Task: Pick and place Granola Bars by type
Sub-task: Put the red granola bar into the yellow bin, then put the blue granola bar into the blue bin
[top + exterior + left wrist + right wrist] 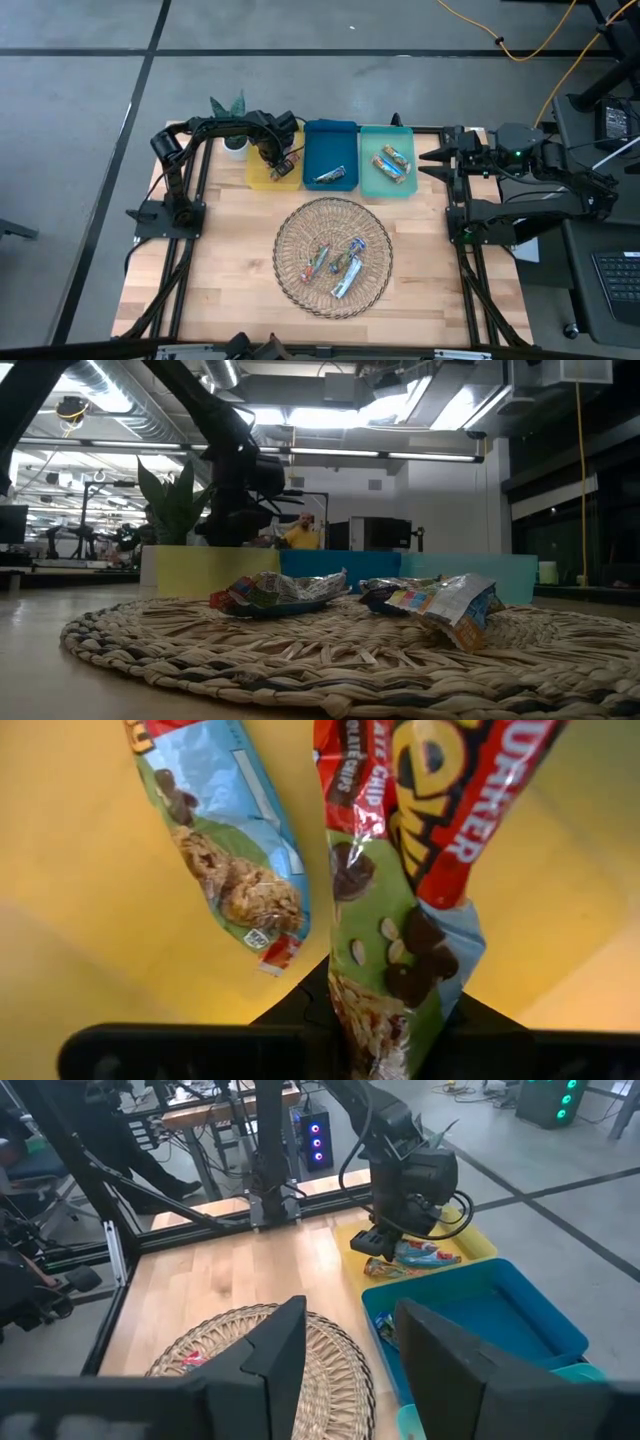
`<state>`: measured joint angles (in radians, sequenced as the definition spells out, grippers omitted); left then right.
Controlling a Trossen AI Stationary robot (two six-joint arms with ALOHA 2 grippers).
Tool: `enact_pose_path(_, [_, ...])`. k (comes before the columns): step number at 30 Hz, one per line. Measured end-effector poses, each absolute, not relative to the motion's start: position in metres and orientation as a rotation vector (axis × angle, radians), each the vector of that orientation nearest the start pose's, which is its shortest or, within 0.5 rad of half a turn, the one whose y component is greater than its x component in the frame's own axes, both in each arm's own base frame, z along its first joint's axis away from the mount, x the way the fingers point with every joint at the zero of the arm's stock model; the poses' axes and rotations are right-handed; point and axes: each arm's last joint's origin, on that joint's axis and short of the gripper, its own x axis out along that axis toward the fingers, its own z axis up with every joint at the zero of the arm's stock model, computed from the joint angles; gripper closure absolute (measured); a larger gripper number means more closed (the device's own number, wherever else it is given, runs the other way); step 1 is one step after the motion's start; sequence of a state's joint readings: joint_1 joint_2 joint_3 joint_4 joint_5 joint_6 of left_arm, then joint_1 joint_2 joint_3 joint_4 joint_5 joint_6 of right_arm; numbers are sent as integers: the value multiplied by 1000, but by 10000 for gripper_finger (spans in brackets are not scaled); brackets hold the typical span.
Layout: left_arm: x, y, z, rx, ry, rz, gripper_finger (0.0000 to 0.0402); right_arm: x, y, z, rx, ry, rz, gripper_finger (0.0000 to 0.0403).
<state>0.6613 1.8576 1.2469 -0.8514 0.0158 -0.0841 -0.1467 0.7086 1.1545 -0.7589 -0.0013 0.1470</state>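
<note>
The held granola bar hangs low inside the yellow tray and would remain there, so it is time for my left gripper to release it.
My left gripper is over the yellow tray, shut on a red-orange granola bar. A second, blue-green bar lies flat on the tray floor beside it. The blue tray holds one bar and the teal tray holds two. Several more bars lie in the round wicker basket. My right gripper waits open at the table's right edge, near the teal tray. My left gripper pinches the red-orange bar between its two fingers by one end, coming from above and pointing down. The bar hangs lengthwise below the fingers over the yellow tray. Whether its lower end touches the tray floor I cannot tell.
The three trays stand side by side along the table's far edge. A small potted plant stands just left of the yellow tray. The basket sits mid-table, with bare wooden tabletop on both sides. Black frame rails run along the left and right edges.
</note>
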Motion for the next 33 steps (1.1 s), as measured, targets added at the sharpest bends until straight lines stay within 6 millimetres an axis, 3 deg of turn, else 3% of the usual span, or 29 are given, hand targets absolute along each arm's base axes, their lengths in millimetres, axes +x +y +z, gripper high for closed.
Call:
enact_pose_path(8, [269, 208, 169, -565, 1381, 580, 339, 106, -16, 405, 173, 301, -168, 246])
enact_pose_path(22, [268, 208, 171, -566, 1381, 585, 254, 106, -16, 405, 173, 302, -168, 246])
enact_pose_path(27, [266, 204, 185, -559, 1339, 608, 238, 106, -16, 405, 171, 303, -167, 246])
enact_pose_path(33, [260, 194, 220, -540, 1225, 629, 237, 106, -16, 405, 152, 305, -164, 246])
